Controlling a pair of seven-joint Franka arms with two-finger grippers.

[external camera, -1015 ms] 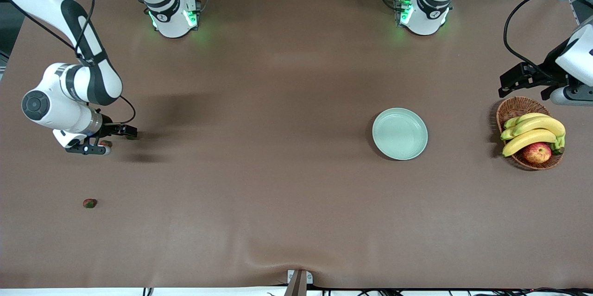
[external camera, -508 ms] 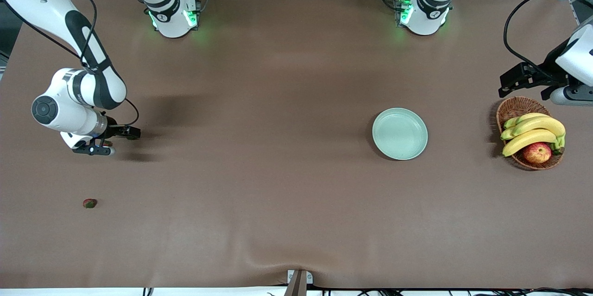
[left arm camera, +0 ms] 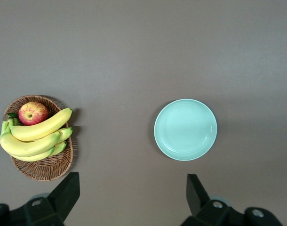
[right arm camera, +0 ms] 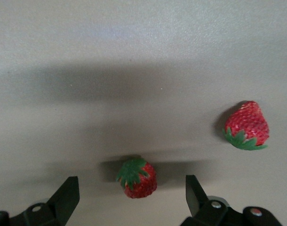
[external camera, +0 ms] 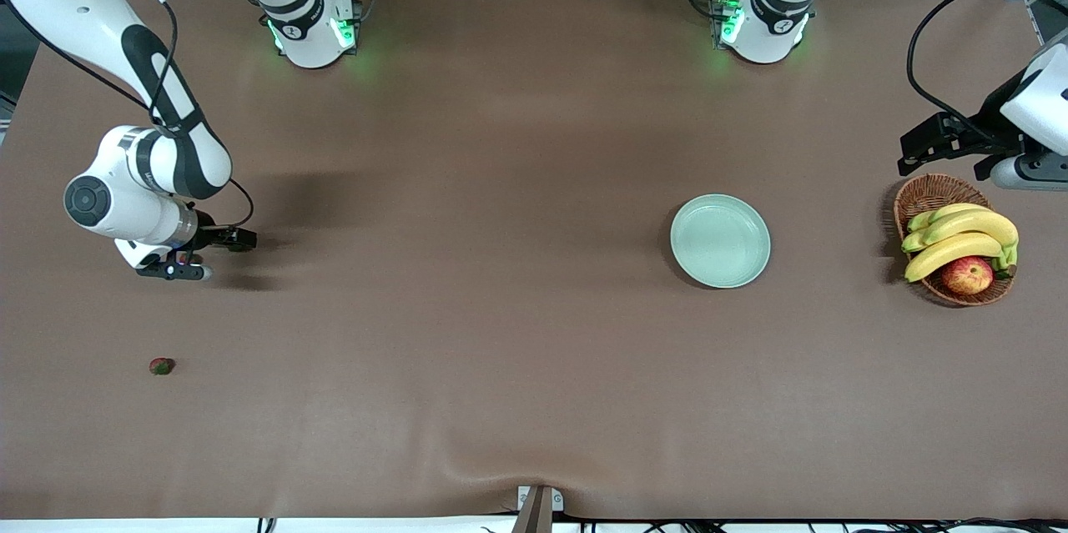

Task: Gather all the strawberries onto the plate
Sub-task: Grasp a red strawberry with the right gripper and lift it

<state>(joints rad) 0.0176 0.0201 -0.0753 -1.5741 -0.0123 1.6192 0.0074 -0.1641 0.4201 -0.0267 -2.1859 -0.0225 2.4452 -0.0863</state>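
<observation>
My fingers are level with the strawberry in the right wrist view, low over the table, so it is now time for my right gripper to close on it.
My right gripper (external camera: 200, 256) is open and low over the table at the right arm's end. In the right wrist view one strawberry (right arm camera: 138, 178) lies on the table between its spread fingers (right arm camera: 66, 197), untouched. A second strawberry (right arm camera: 245, 125) lies a short way off, outside the fingers. The right hand hides both in the front view. A third strawberry (external camera: 161, 365) lies alone, nearer to the front camera. The mint-green plate (external camera: 720, 240) holds nothing and also shows in the left wrist view (left arm camera: 185, 129). My left gripper (external camera: 939, 145) waits open, high over the table by the basket.
A brown wicker basket (external camera: 922, 195) with bananas (external camera: 959, 237) and a red-yellow apple (external camera: 967, 274) stands at the left arm's end. It also shows in the left wrist view (left arm camera: 44, 167). The brown cloth has a small ripple at the front edge.
My right arm has shifted a little toward the table's middle, with its gripper staying low over the two strawberries. The left arm, plate, basket and lone strawberry have not moved.
</observation>
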